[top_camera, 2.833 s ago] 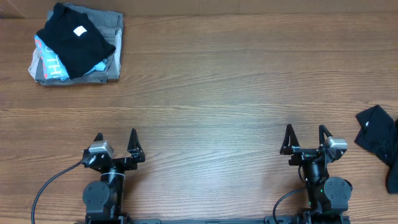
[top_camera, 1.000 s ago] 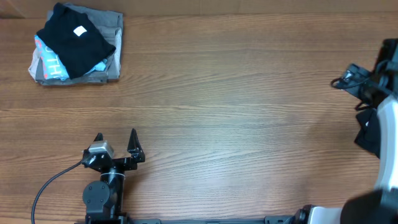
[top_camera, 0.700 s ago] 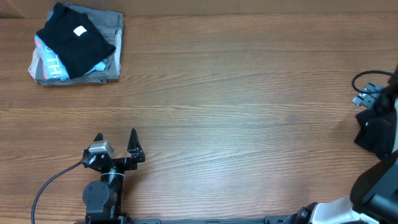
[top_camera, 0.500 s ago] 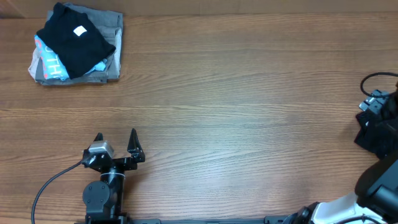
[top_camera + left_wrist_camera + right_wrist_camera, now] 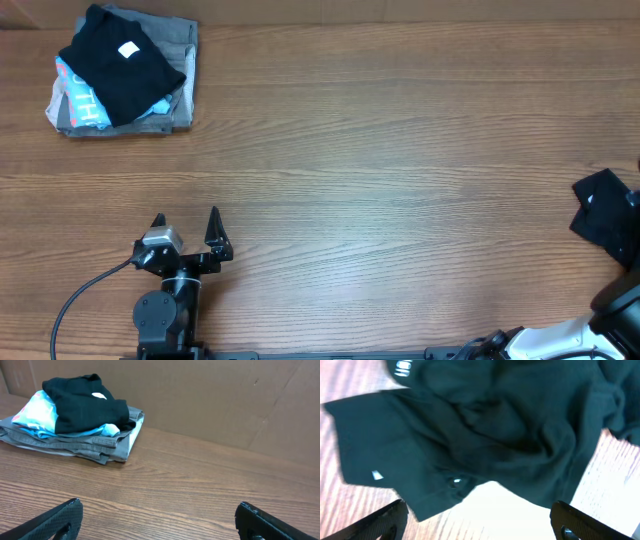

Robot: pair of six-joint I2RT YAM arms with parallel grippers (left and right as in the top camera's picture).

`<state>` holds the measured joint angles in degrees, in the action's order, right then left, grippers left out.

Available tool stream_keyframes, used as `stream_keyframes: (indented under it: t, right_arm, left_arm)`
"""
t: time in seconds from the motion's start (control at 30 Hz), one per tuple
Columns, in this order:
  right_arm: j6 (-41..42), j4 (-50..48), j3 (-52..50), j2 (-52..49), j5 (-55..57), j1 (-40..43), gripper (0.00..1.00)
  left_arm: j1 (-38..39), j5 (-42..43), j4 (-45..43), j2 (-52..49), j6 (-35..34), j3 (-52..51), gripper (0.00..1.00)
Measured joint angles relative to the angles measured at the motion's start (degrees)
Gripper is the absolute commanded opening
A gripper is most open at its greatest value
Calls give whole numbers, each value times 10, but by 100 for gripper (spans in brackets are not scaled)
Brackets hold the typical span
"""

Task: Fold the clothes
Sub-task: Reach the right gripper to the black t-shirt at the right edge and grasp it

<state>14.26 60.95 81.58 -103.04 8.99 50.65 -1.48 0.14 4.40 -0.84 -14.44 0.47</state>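
Observation:
Next, my right gripper grabs the crumpled black shirt [image 5: 495, 425] by its near edge [image 5: 488, 471], so the rest trails open across the table for folding.
The clothes, a crumpled black shirt [image 5: 603, 214], lie at the table's right edge, partly cut off by the overhead frame. In the right wrist view the black shirt [image 5: 495, 425] fills the upper part, with small white marks on it. My right gripper [image 5: 479, 521] hovers over its near edge, open, with only bare table between the fingertips [image 5: 387, 517]. The right gripper itself is outside the overhead view. My left gripper [image 5: 186, 222] rests open near the front left, far from the shirt, and nothing is between its jaws [image 5: 159, 520].
A stack of folded garments [image 5: 125, 70], grey and light blue with a black piece on top, sits at the back left, also seen as the folded stack [image 5: 75, 415]. A brown cardboard wall [image 5: 225, 395] stands behind the table.
The right arm swung from its front rest position out to the right, over the shirt, and its gripper left the overhead frame. The left arm stayed still.

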Motion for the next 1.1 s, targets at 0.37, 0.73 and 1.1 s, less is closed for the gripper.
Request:
stream_keyframes:
  t: [0.37, 0.73, 1.1]
  right_arm:
    - [2, 4, -22, 0, 6, 13, 100]
    - [-86, -61, -53, 0, 38, 13, 100]
    - [-145, -78, -53, -30, 87, 13, 100]
  left_arm:
    - [0, 0, 0, 0, 0, 0, 100]
    - [0, 0, 0, 0, 0, 0, 100]
    - [0, 0, 0, 0, 0, 0, 100]
